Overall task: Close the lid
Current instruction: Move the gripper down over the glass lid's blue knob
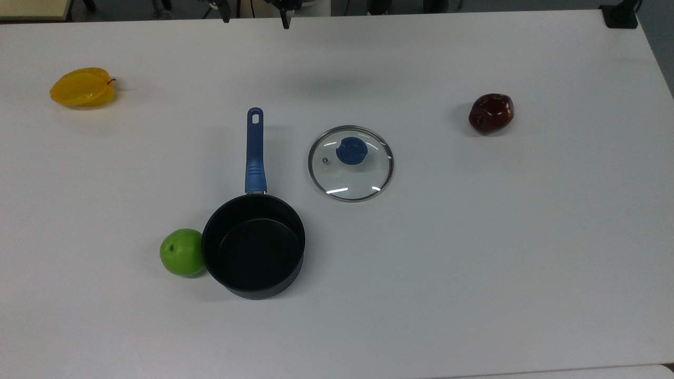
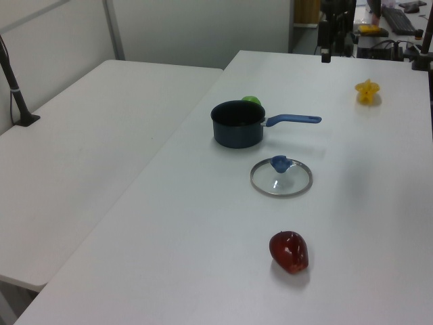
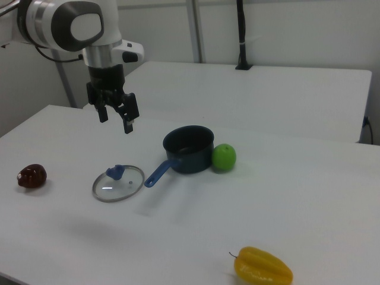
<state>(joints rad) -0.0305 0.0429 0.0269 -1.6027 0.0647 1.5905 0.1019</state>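
My gripper should next grab the lid by the blue knob that stands up at its centre, to close it. The lid's wide glass disc is lying flat on the tabletop.
The lid is a round clear glass disc with a metal rim and a blue knob. It lies flat on the white table, to the top view's right of the saucepan's blue handle. The dark saucepan stands uncovered and has nothing in it. The lid and the saucepan sit side by side in the right view, apart. My gripper hangs open and holds nothing, well above the table, above and behind the lid in the right view. It shows at the table's far edge in the top view.
A green apple touches the saucepan's left side in the top view. A yellow starfruit lies far left and a dark red fruit far right. A second white table adjoins. A black clamp sits at the far right corner.
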